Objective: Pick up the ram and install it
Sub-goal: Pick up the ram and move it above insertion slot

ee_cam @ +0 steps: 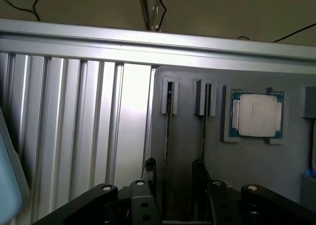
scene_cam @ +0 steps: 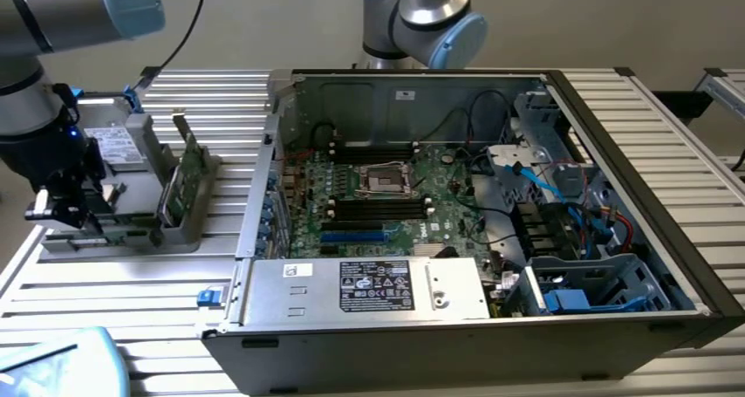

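The robot's gripper should next grab the upright ram by the middle of its long top edge, because grey holder posts wrap around the ram's ends.
In the wrist view the ram (ee_cam: pixel 168 136) shows edge-on as a thin dark stick standing in a slot of the grey holder (ee_cam: pixel 247 166). My gripper (ee_cam: pixel 174 168) is open. Its two black fingers (ee_cam: pixel 149 167) stand on either side of that stick, with a gap to each. A second thin stick (ee_cam: pixel 204 131) stands in the neighbouring slot and runs up to the other finger. In the exterior view the gripper (scene_cam: pixel 76 214) hangs low over the grey holder (scene_cam: pixel 174 231) at the exterior view's left, beside the open computer case (scene_cam: pixel 652 196) with its motherboard (scene_cam: pixel 385 196).
A broader green card (scene_cam: pixel 174 179) with a metal bracket stands upright in the holder. A processor chip (ee_cam: pixel 254 115) lies in a recess of the holder. A second robot arm (scene_cam: pixel 425 17) stands behind the case. The table is ribbed aluminium (ee_cam: pixel 74 126).
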Controlling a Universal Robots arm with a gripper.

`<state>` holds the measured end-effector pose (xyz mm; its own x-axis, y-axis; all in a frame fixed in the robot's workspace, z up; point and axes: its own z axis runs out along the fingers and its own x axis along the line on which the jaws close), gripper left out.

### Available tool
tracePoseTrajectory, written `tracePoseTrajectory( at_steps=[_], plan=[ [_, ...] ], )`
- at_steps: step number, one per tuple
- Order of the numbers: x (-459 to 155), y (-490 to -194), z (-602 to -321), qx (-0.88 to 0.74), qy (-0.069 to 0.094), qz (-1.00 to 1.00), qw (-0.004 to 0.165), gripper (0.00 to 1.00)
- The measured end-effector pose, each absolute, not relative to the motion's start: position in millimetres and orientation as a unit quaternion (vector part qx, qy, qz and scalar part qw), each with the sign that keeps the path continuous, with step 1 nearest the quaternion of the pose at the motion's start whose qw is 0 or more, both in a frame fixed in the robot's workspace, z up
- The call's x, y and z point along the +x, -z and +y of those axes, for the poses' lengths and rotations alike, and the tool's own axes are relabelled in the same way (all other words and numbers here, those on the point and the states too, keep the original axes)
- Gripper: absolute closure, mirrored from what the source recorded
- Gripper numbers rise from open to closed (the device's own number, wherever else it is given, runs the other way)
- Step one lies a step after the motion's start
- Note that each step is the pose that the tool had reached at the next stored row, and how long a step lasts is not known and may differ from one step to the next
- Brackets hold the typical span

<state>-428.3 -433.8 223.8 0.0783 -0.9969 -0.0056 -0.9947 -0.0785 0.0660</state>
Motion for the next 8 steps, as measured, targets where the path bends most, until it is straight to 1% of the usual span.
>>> tracePoseTrajectory(
  at_steps=[8],
  plan=[
    [-423, -209, -435, 0.735, 0.024, -0.677, 0.022, 0.57]
  ],
)
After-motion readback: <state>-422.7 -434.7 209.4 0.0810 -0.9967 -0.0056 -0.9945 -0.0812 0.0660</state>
